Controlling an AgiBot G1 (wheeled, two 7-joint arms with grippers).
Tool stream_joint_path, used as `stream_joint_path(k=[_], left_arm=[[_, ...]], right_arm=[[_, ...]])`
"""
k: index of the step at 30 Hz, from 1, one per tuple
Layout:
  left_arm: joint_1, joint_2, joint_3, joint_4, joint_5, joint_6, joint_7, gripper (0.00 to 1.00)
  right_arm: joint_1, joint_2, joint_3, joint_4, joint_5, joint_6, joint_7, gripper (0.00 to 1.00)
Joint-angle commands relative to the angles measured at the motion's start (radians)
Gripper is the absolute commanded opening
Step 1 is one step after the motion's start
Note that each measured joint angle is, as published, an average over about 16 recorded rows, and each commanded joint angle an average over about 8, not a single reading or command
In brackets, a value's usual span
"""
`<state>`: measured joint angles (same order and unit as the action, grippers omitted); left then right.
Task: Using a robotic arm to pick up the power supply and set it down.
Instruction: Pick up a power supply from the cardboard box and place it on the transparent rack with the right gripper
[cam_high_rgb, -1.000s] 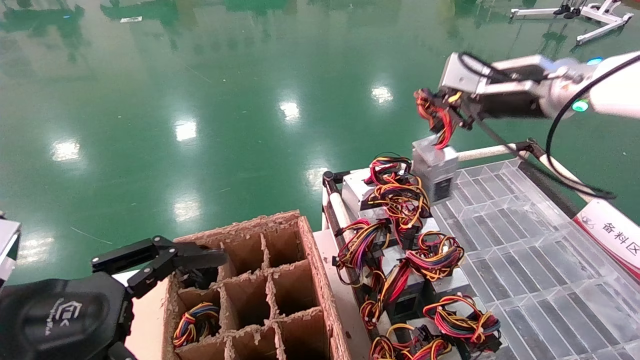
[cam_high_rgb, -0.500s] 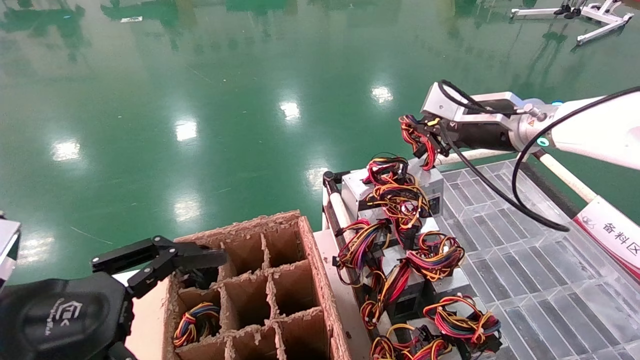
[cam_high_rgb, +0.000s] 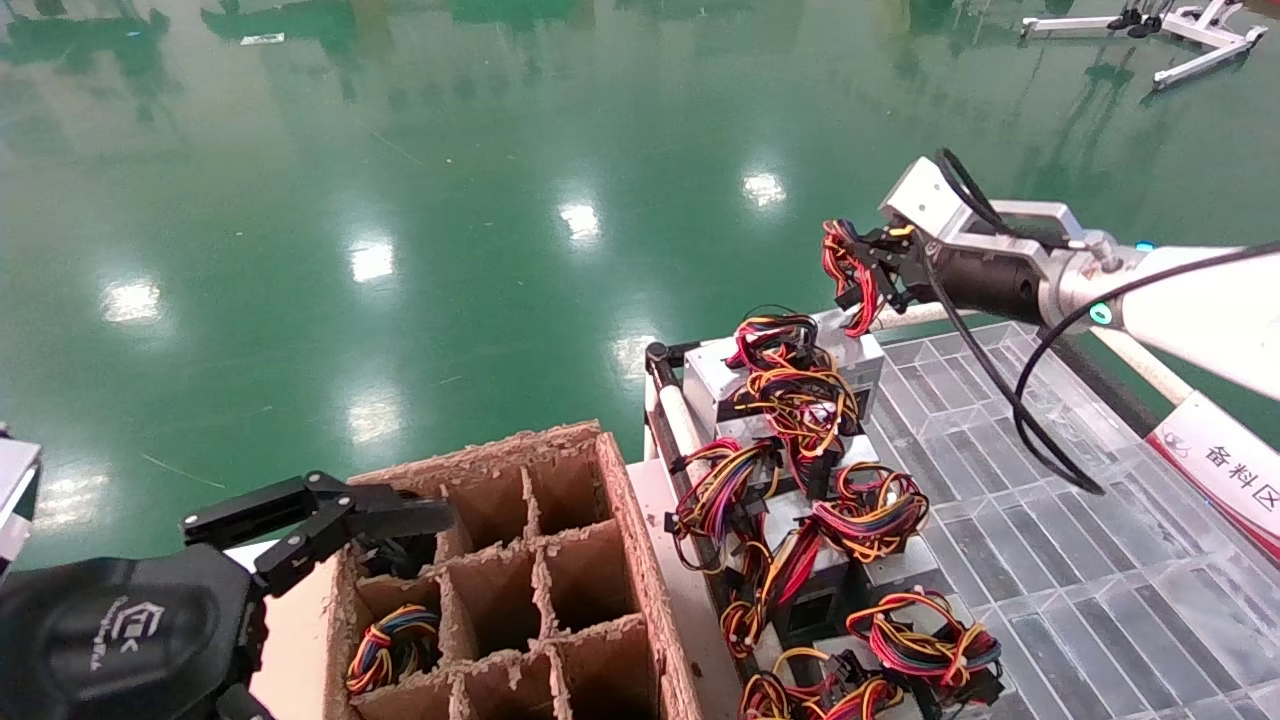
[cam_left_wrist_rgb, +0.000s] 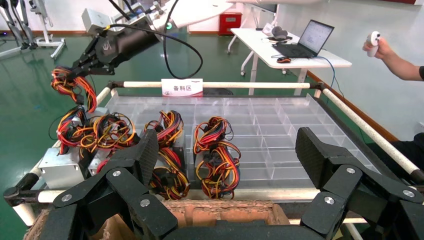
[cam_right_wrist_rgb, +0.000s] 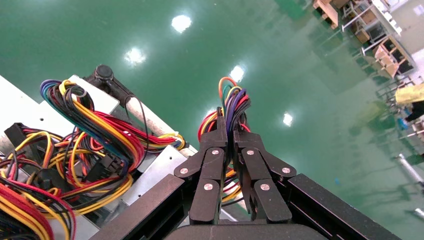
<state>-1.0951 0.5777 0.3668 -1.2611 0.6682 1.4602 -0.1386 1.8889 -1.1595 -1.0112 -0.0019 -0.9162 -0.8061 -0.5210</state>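
My fingers hold the wire bundle (cam_high_rgb: 848, 272) upright above the top of the silver box (cam_high_rgb: 866, 348). My right gripper should keep hold of the bundle and lower about 6 cm first, until it lies on the box, and only then let go.
My right gripper (cam_high_rgb: 878, 270) is shut on the red, yellow and black wire bundle (cam_high_rgb: 848, 272) of the power supply (cam_high_rgb: 852, 352). Its silver box stands at the far left corner of the clear tray (cam_high_rgb: 1050, 520), next to another unit. The wires run up from the box to the gripper. In the right wrist view the black fingers (cam_right_wrist_rgb: 215, 145) pinch the wire bundle (cam_right_wrist_rgb: 232, 97), with the power supply (cam_right_wrist_rgb: 160, 172) just below. My left gripper (cam_high_rgb: 400, 515) is parked, open and holding nothing, over the cardboard box (cam_high_rgb: 610, 500). The left wrist view shows the right gripper (cam_left_wrist_rgb: 77, 70) far off.
Several other power supplies (cam_high_rgb: 800, 400) with tangled wires fill the tray's left side. The divided cardboard box holds a wire bundle (cam_high_rgb: 395, 640) in one cell. A white rail (cam_high_rgb: 680, 425) and a labelled sign (cam_high_rgb: 1225, 470) edge the tray. A desk with a laptop (cam_left_wrist_rgb: 305, 40) stands behind.
The power supply hung in the air from my right gripper a second ago. The arm has come down and the box now rests on the tray's far corner.
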Motion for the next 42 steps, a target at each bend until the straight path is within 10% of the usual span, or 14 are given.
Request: stream_joint_path(k=[1,27,36,42], left_arm=[[0.000,0.000,0.000,0.000,0.000,0.000,0.000,1.00],[0.000,0.000,0.000,0.000,0.000,0.000,0.000,1.00],[0.000,0.000,0.000,0.000,0.000,0.000,0.000,1.00],[0.000,0.000,0.000,0.000,-0.001,0.000,0.000,1.00]], right_arm=[[-0.017,0.007,0.015,0.002,0.021,0.004,-0.003,0.00],[-0.128,0.025,0.095,0.017,0.134,0.079,-0.213,0.01],[-0.157,0.020,0.109,0.014,0.154,0.131,-0.260,0.97],[-0.161,0.019,0.111,0.014,0.158,0.134,-0.262,1.00]])
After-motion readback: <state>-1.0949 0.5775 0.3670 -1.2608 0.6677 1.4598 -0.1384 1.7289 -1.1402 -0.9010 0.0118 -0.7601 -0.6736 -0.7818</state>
